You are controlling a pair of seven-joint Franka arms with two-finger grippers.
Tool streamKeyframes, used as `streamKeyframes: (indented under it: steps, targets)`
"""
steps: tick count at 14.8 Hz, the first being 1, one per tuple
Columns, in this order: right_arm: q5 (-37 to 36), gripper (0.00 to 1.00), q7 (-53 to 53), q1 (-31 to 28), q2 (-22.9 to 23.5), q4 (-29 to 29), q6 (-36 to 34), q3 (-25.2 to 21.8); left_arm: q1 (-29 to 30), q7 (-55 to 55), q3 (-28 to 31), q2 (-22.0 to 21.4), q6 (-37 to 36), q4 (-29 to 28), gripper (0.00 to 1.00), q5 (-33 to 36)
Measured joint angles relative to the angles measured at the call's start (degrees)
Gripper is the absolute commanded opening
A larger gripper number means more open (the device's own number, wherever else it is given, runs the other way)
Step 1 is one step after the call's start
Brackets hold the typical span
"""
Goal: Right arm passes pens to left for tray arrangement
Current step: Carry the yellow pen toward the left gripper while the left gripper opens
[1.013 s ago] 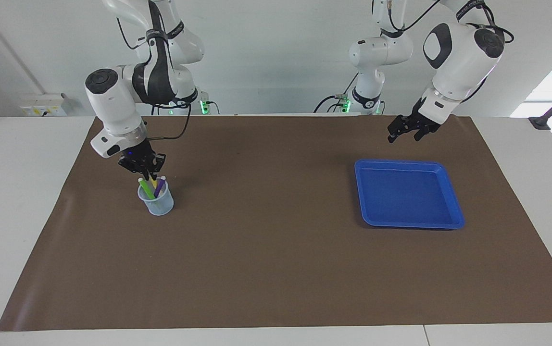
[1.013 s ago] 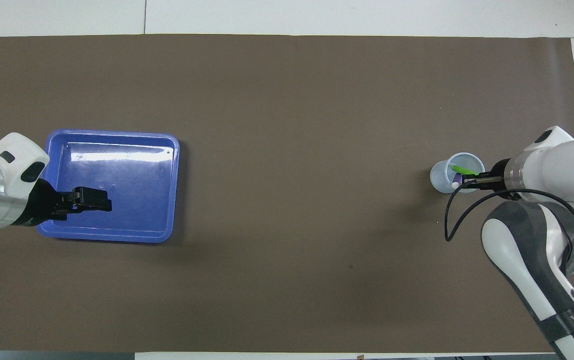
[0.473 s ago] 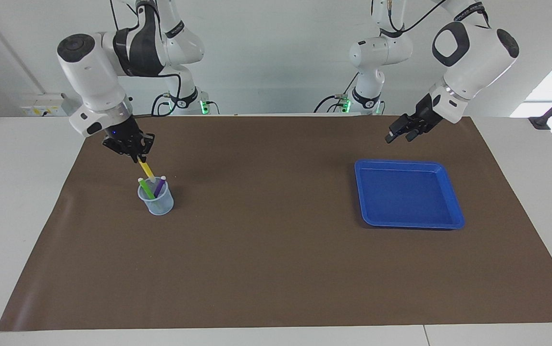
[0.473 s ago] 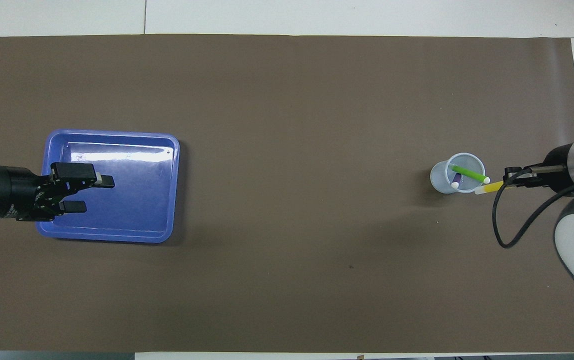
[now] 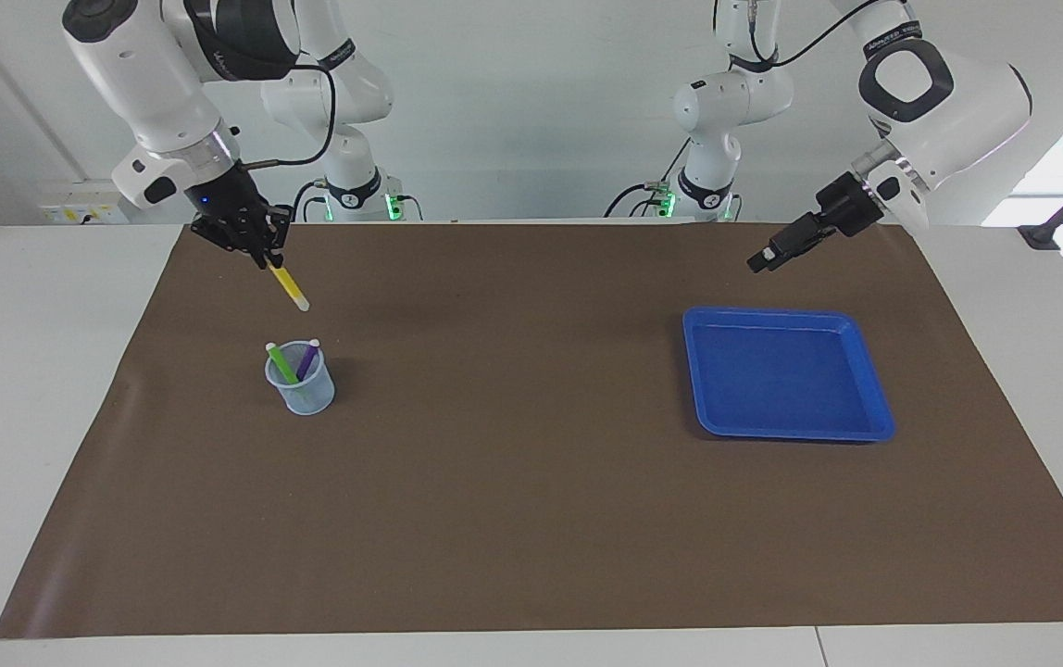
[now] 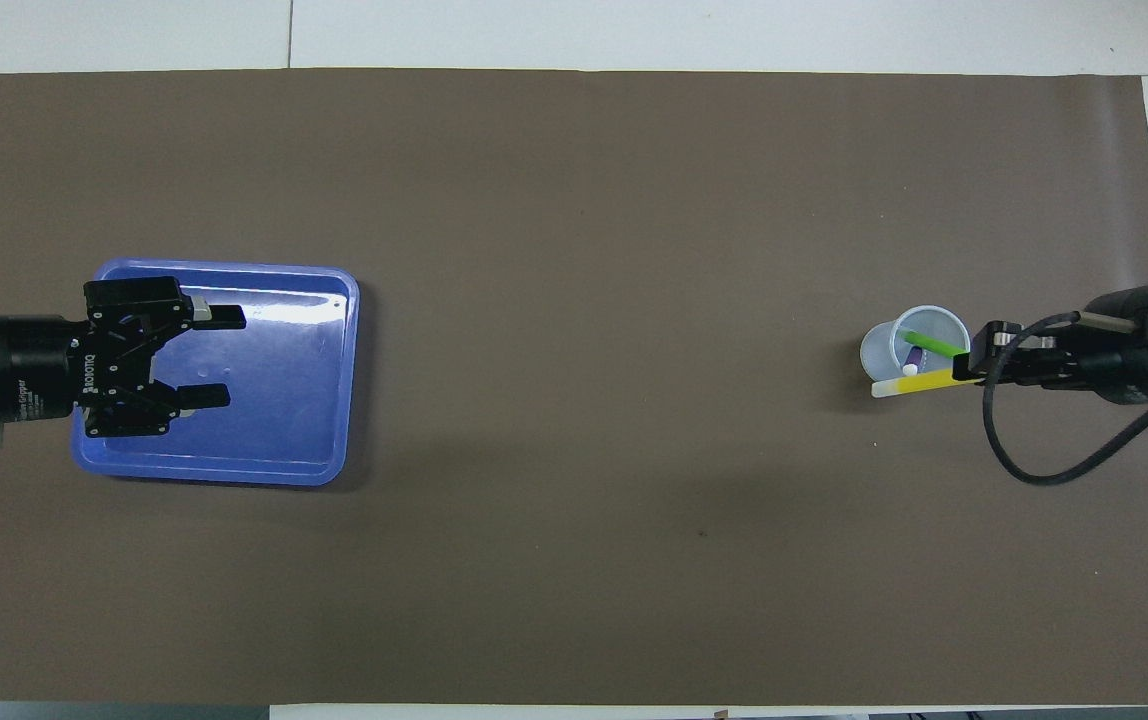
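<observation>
I will next use my left gripper to grab the yellow pen by its free pale end [image 6: 885, 389], since my right gripper's fingertips already cover the opposite end.
My right gripper [image 5: 265, 257] [image 6: 964, 366] is shut on the yellow pen [image 5: 288, 286] [image 6: 919, 382] and holds it tilted in the air above the pale blue cup [image 5: 301, 388] [image 6: 884, 352]. The green pen [image 5: 282, 363] [image 6: 934, 343] and the purple pen [image 5: 308, 359] [image 6: 914, 356] stand in that cup. The bright blue tray [image 5: 868, 368] [image 6: 279, 400] lies toward the left arm's end of the table. My left gripper [image 5: 761, 261] [image 6: 222, 357] is open and empty, raised over the tray.
A brown mat [image 5: 513, 482] [image 6: 584, 200] covers the table. The white table top [image 5: 31, 371] shows around the mat's edges.
My right gripper has lifted the yellow pen up out of the cup and clear of it. My left gripper has risen and turned at the wrist, staying wide open over the tray.
</observation>
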Motion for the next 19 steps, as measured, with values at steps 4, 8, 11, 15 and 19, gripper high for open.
streamKeyframes:
  steps: [4,8,11,15,19]
  targets:
    - [9.93,0.0,19.23,7.05,0.46,-0.06,6.68,0.76,-0.48,-0.11,-0.22,3.8,-2.28,-0.16,1.0,-5.84]
    - [18.17,0.0,37.94,15.71,2.2,-0.12,18.34,0.9,-2.92,-1.01,-0.49,4.6,-2.98,-0.15,1.0,-8.78]
    - [21.82,0.0,49.21,21.44,3.66,-0.11,25.45,0.91,-4.42,-5.05,-0.57,4.61,-2.68,-0.7,1.0,-14.56]
    - [25.8,0.0,58.57,27.36,5.77,-0.02,29.87,0.9,-7.11,-9.19,-0.56,4.58,3.24,-2.35,1.0,-20.5]
    - [26.23,0.0,65.8,31.8,9.34,2.73,31.05,0.91,-9.74,-10.18,-0.64,4.07,7.26,-4.29,0.98,-23.22]
